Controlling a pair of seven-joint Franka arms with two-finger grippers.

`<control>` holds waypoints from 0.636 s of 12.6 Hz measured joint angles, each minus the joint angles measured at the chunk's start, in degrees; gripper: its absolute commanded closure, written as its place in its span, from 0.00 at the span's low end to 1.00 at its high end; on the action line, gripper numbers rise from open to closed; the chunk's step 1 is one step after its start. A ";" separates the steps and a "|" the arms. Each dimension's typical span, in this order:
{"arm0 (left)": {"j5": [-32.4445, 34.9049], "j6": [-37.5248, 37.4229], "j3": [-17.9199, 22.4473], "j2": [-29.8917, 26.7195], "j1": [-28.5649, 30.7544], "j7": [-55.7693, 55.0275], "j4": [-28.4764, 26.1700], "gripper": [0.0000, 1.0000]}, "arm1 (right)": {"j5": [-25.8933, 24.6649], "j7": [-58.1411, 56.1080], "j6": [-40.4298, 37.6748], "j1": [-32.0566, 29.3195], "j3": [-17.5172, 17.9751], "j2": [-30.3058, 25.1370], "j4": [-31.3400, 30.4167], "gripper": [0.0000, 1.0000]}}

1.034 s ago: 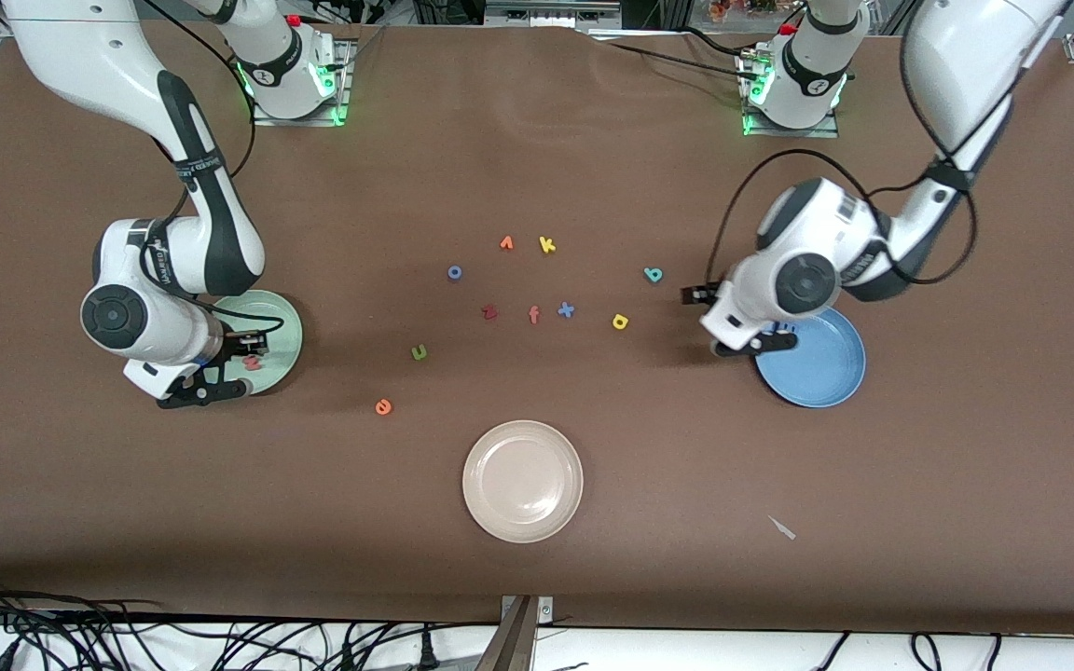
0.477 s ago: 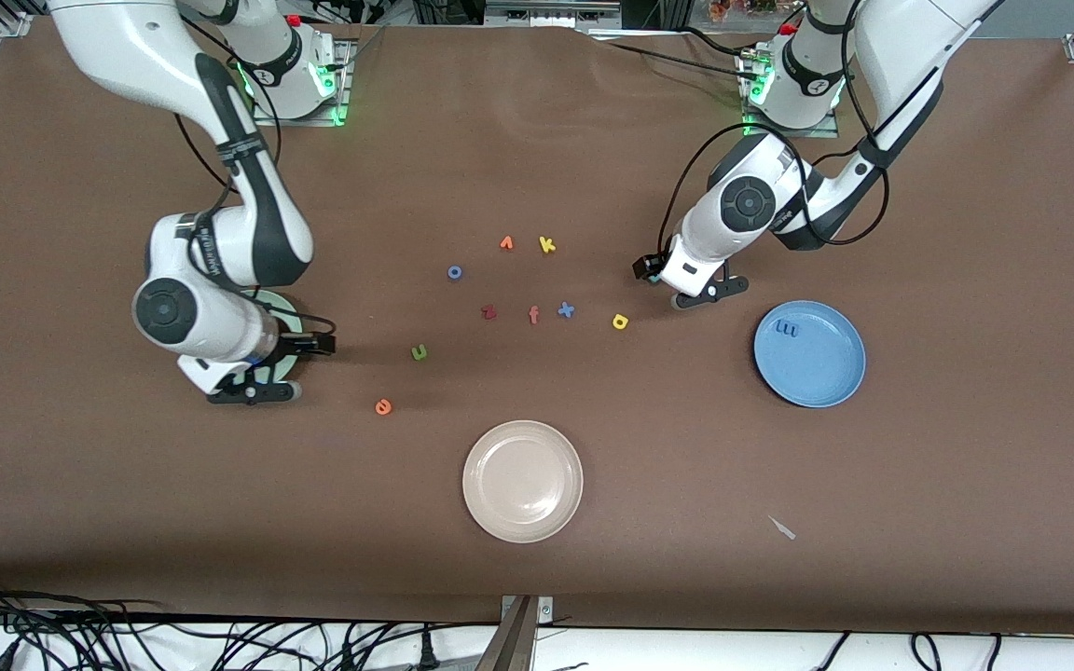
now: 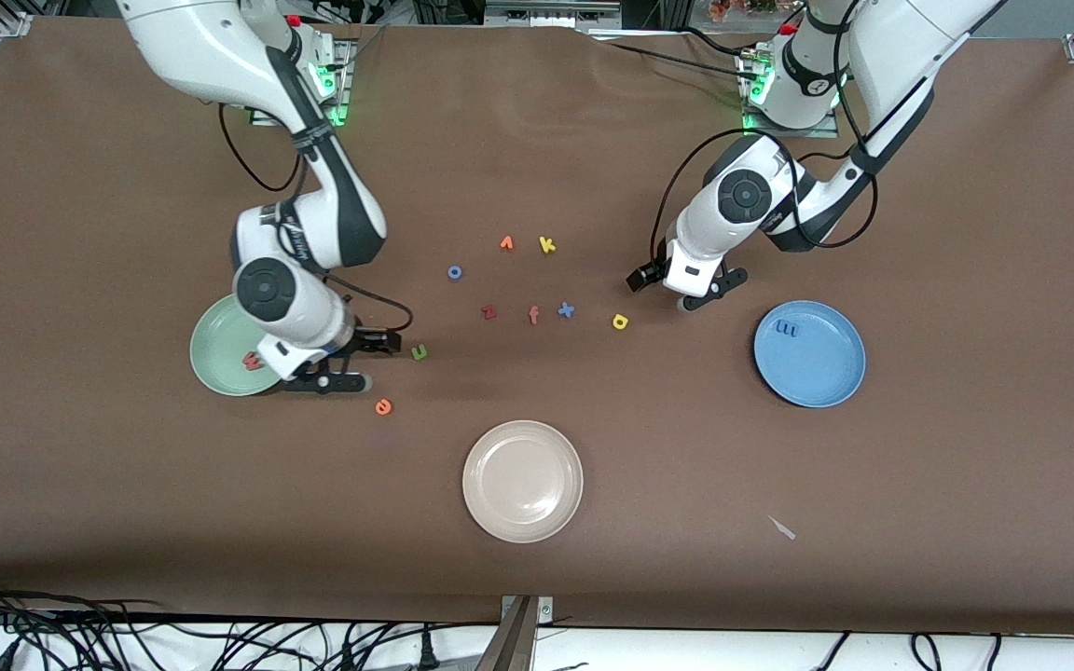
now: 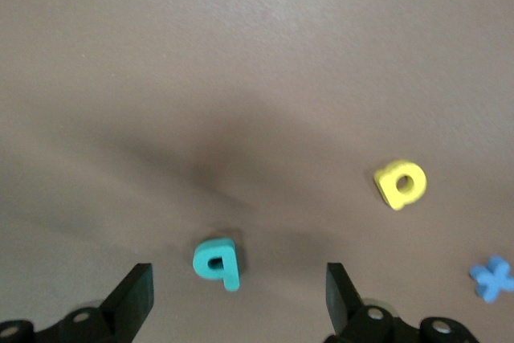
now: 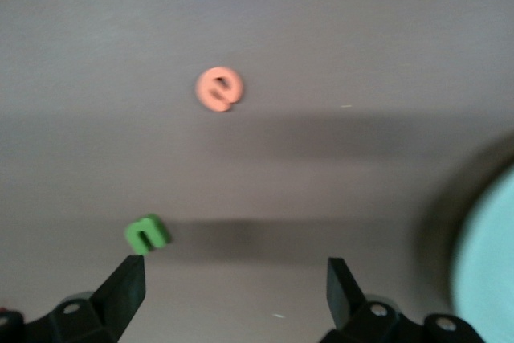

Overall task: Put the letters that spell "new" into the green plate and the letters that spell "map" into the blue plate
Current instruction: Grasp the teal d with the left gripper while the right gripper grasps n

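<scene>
I need to grab the teal p with my left gripper next, by its round bowl and straight stem point(image 4: 220, 263), to add it to "map" in the blue plate.
Over the table my left gripper point(image 3: 672, 284) hangs open, and the teal p point(image 4: 217, 263) lies straight below, between its fingers point(image 4: 239, 299). The yellow a point(image 3: 620, 321) lies beside it point(image 4: 400, 184). On the blue plate point(image 3: 826, 373) rests the blue m point(image 3: 787, 328). My right gripper point(image 3: 364, 362) stands open beside the green plate point(image 3: 220, 345), which holds the salmon w point(image 3: 252, 361). The olive n point(image 3: 419, 352) lies just off one right fingertip point(image 5: 146, 234). The orange e point(image 3: 383, 406) lies nearer the front camera point(image 5: 218, 88).
A cream plate point(image 3: 522, 481) sits near the front edge. Other loose letters lie mid-table: orange v-like point(image 3: 506, 243), yellow k point(image 3: 547, 245), blue o point(image 3: 454, 272), red z point(image 3: 489, 312), orange f point(image 3: 533, 315), blue x point(image 3: 566, 309). A small scrap point(image 3: 782, 527) lies toward the left arm's end.
My right gripper opened, left the w in the green plate and moved toward the n. My left gripper left the blue plate, where the m lies, and moved over the p.
</scene>
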 measured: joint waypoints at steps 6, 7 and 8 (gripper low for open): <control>6.25 0.37 0.11 3.68 -0.99 -9.83 -0.07 0.24 | 0.00 0.86 6.41 3.86 0.35 3.66 -0.05 0.02; 6.25 0.39 0.11 3.88 -1.24 -10.43 -0.07 0.24 | 0.00 0.86 6.93 4.22 0.36 4.02 -0.06 0.04; 6.26 0.41 0.13 4.04 -1.34 -10.59 -0.07 0.24 | 0.00 0.83 7.33 4.52 0.37 4.40 -0.06 0.07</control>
